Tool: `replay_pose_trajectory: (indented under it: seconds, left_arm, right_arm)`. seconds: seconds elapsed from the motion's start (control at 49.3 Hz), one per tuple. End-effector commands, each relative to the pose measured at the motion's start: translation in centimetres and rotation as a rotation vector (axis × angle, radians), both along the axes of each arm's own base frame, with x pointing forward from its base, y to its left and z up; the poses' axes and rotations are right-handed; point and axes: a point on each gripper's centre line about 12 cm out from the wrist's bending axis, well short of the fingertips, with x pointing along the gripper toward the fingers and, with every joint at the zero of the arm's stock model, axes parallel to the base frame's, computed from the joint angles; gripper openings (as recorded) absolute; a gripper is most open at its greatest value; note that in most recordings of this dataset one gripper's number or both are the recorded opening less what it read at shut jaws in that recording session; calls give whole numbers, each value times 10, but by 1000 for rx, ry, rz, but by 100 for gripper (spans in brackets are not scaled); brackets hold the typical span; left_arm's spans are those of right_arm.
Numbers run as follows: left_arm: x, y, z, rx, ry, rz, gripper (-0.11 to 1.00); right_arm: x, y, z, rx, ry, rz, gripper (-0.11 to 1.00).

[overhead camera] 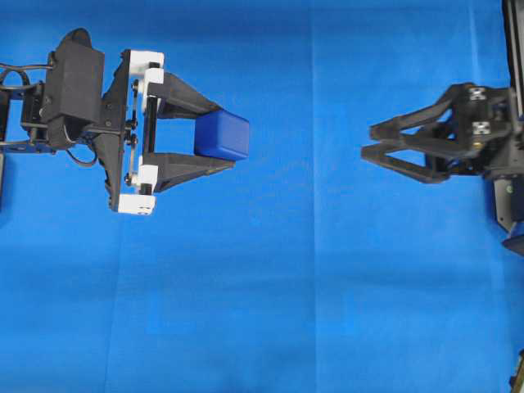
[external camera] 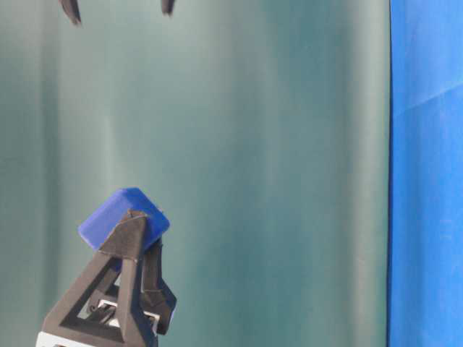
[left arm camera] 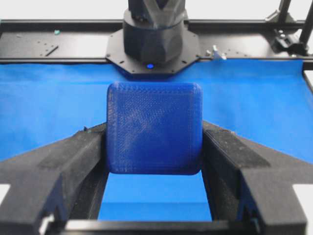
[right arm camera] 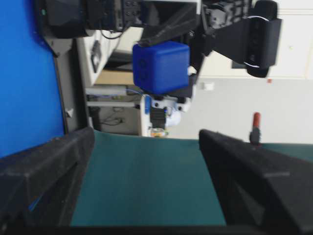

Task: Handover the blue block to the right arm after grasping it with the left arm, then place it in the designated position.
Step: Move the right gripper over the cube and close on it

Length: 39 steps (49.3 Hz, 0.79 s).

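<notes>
The blue block already has two sides covered by my left gripper's black fingers, so my right gripper needs to reach the block and take hold of the block's loose end (overhead camera: 237, 136) (right arm camera: 168, 68).
The blue block (overhead camera: 223, 135) is a dark-blue cube held off the cloth by my left gripper (overhead camera: 228, 136), the one with white brackets, which is shut on its two sides. In the left wrist view the block (left arm camera: 154, 127) fills the gap between the black fingers (left arm camera: 78, 156). The table-level view shows it (external camera: 121, 215) tilted, one corner up. The right arm's gripper (overhead camera: 367, 142) is turned on its side and stands open with nothing in it, well to the right of the block and pointing at it. From the right wrist the block (right arm camera: 161, 66) is ahead, beyond the wide-open fingers (right arm camera: 49, 161).
Bright blue cloth (overhead camera: 286, 311) covers the table. A dark green backdrop (external camera: 275, 181) stands behind it. The right arm's black base (left arm camera: 154, 34) and a black frame rail (left arm camera: 58, 46) lie at the far table edge. A desk with cables (right arm camera: 112, 103) is off the table.
</notes>
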Motion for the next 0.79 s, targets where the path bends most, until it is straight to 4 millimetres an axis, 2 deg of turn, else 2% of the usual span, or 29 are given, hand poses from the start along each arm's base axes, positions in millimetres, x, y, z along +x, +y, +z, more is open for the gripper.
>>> replay_pose_trajectory:
  seconds: [0.0, 0.264, 0.487, 0.77]
  left_arm:
    - [-2, -1, 12, -5, -38, -2, 48]
    - [-2, -1, 11, -5, -37, -2, 48]
    - [-2, -2, 11, -5, -35, -4, 48]
    - [-2, -1, 10, -6, -29, -2, 48]
  right_arm:
    - [11, 0, 14, 9, -29, 4, 94]
    - [44, 0, 21, 12, -19, 12, 94]
    - [82, -2, 26, 12, -8, 14, 94]
    - [125, -3, 24, 7, 11, 16, 94]
